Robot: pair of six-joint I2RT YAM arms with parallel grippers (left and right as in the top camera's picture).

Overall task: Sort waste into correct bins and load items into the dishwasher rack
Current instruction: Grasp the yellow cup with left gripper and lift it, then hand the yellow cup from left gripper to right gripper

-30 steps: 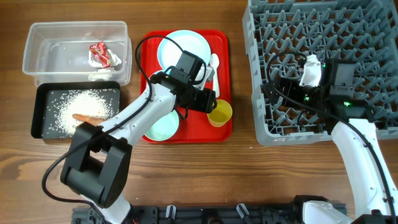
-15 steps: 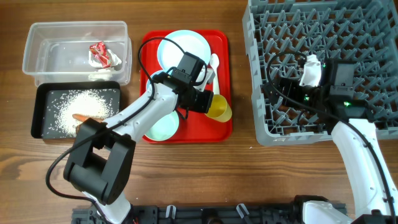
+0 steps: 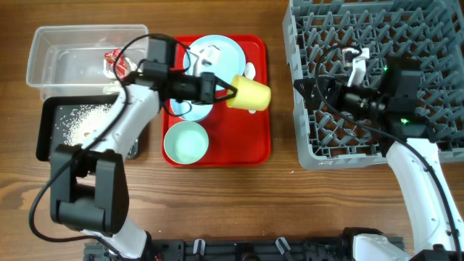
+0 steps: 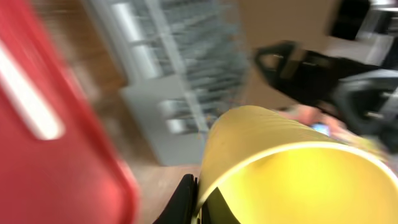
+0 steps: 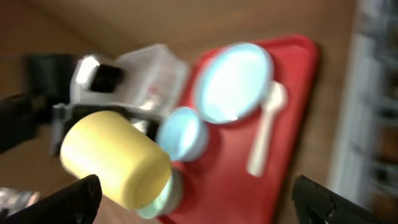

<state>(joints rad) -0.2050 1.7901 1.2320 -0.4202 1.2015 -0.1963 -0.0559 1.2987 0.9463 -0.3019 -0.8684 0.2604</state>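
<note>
The yellow cup has to go into the dishwasher rack with its opening down, so I will grab it with my right gripper around its closed base end, opposite the cup's held rim.
My left gripper is shut on the rim of the small yellow cup and holds it on its side above the red tray. In the left wrist view the jaws pinch the cup wall. My right gripper is open and empty at the left edge of the grey dishwasher rack, facing the cup. The pale-blue plate, white spoon and two bowls lie on the tray.
The clear tub holds the red-and-white wrapper. The black tub holds rice and the orange-brown stick. The left arm reaches across the tubs and the tray's upper half.
My left arm has lifted the yellow cup off the tray's right side, tipped it sideways and swung up. My right gripper has turned to face the tray.
</note>
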